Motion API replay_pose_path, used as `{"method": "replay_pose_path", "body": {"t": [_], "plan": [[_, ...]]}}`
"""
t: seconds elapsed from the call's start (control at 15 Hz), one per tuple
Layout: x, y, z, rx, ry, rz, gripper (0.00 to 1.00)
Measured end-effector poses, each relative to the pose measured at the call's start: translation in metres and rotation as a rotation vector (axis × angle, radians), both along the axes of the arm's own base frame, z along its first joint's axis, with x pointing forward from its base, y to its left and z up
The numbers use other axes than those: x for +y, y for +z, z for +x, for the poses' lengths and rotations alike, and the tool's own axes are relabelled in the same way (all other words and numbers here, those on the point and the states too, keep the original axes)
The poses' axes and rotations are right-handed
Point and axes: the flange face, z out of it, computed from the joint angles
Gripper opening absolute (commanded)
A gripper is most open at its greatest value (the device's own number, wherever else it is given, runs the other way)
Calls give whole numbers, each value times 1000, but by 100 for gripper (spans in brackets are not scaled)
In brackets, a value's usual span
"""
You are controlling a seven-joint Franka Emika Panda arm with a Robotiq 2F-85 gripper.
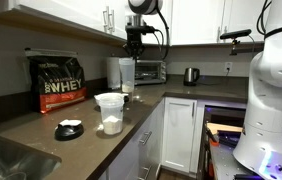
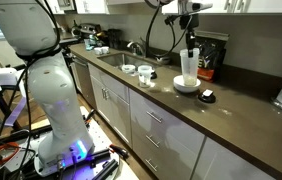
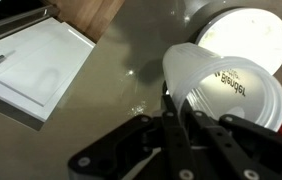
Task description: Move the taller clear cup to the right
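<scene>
My gripper should move the cup sideways, away from the white bowl, over the flat counter, and lower it about 9 cm next, before releasing it. The cup still hangs in the air close to the bowl, so if I opened now, the cup would drop instead of being set down.
The taller clear cup (image 1: 127,74) is a frosted tumbler hanging upright above the dark counter; it also shows in an exterior view (image 2: 188,64). My gripper (image 1: 134,50) holds it up from above, also seen in an exterior view (image 2: 189,40). In the wrist view the gripper (image 3: 179,110) is shut on the cup's rim (image 3: 206,85), with the cup wall between the fingers. The wider clear tub with white powder (image 1: 109,112) stands close by and shows in an exterior view (image 3: 243,38).
A black whey bag (image 1: 58,82) and a black lid (image 1: 69,128) are near the tub. A paper towel roll (image 1: 113,70), toaster oven (image 1: 149,71) and kettle (image 1: 191,75) stand along the back. A sink (image 2: 131,55) and small dishes (image 2: 144,72) lie further along.
</scene>
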Motion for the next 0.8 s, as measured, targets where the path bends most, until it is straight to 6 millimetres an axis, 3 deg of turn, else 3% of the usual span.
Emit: {"method": "replay_pose_path", "body": {"t": [0.8], "plan": [[-92, -45, -1, 47, -258, 42, 4]]}}
